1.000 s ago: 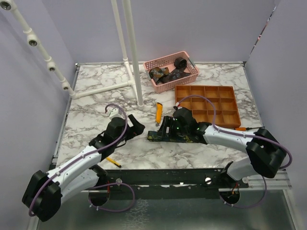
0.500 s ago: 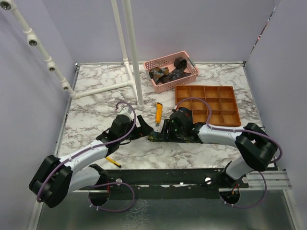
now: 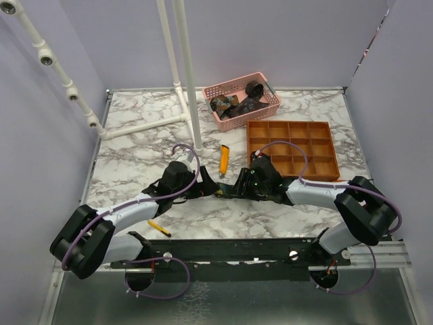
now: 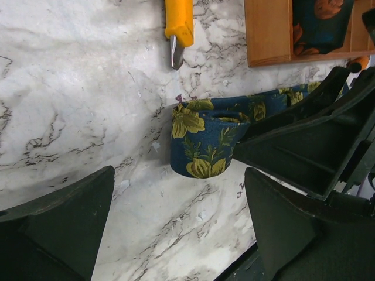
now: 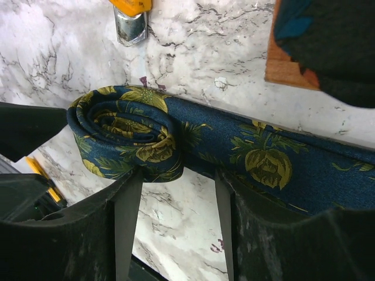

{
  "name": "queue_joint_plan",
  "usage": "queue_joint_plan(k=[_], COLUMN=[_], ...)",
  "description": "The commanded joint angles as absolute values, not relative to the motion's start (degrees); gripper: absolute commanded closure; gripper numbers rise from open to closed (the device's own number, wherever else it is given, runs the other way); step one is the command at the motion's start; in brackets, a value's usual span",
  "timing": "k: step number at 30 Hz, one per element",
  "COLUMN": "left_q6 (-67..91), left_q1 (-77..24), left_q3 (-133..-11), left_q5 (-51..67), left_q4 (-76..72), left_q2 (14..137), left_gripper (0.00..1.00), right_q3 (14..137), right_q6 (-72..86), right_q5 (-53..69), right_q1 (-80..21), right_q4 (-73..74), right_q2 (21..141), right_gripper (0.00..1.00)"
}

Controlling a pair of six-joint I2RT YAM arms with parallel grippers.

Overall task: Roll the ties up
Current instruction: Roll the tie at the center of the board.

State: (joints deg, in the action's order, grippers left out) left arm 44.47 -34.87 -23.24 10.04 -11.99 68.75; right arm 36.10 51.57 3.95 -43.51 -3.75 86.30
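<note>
I will grab across the coiled end of the navy tie with my left gripper, so the flat length stays free for rolling.
A navy tie with yellow-green flowers lies on the marble, its left end wound into a coil. My right gripper is open about halfway; its fingertips touch the tie's near edge and bracket the coil's right part. From the left, my left gripper faces the same coil, wide open, a short way off and holding nothing. From above, both grippers meet mid-table and nearly hide the tie. More ties lie in the pink basket.
An orange-yellow utility knife lies just beyond the coil. The orange compartment tray sits at right, with a dark tie in one cell. A white pipe stand rises at the back. A yellow stick lies near the front edge.
My left arm has swung right, bringing its open gripper up to the tie's coiled end. The right gripper's jaws have narrowed around the coil.
</note>
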Motion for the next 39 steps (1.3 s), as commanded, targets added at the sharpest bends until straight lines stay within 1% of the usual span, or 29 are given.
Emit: queue_joint_plan(k=[1,8,12,16,25,31,34,39], left_q6=[40.08,36.39,34.03,31.6,30.24,32.07,33.53,34.27], left_q1=[-34.54,-34.45,-33.63,-32.68,-31.99,-31.99,-31.99,-31.97], left_q3=[-25.88,-31.49,-33.92,-36.22,-38.99,-38.35,-38.24,-37.5], left_q5=[15.65,22.49,22.83,26.55,36.0,38.02,39.56,39.35], left_q4=[-14.49,-13.75,-11.92,-10.92,-10.53,-13.89,-16.02,-17.07], left_q2=[72.47,81.14,83.4,86.19,94.33,95.45,96.09,95.33], left_gripper=[0.09,0.13,0.15,0.17,0.33,0.43,0.43,0.31], right_q3=[33.03,29.6,28.7,28.15,26.45,25.92,26.16,26.52], right_q6=[51.35,50.01,49.28,48.72,48.16,48.03,47.94,47.9], right_q5=[5.97,8.71,9.89,10.53,12.0,12.78,12.83,13.17], right_q1=[-42.19,-40.77,-40.3,-39.89,-38.62,-38.34,-38.24,-38.19], right_q4=[-4.32,-7.66,-8.75,-9.67,-11.84,-13.24,-13.27,-13.45], right_q2=[86.73,87.0,87.58,87.79,89.0,89.93,90.32,90.73], right_gripper=[0.47,0.53,0.55,0.56,0.59,0.6,0.61,0.62])
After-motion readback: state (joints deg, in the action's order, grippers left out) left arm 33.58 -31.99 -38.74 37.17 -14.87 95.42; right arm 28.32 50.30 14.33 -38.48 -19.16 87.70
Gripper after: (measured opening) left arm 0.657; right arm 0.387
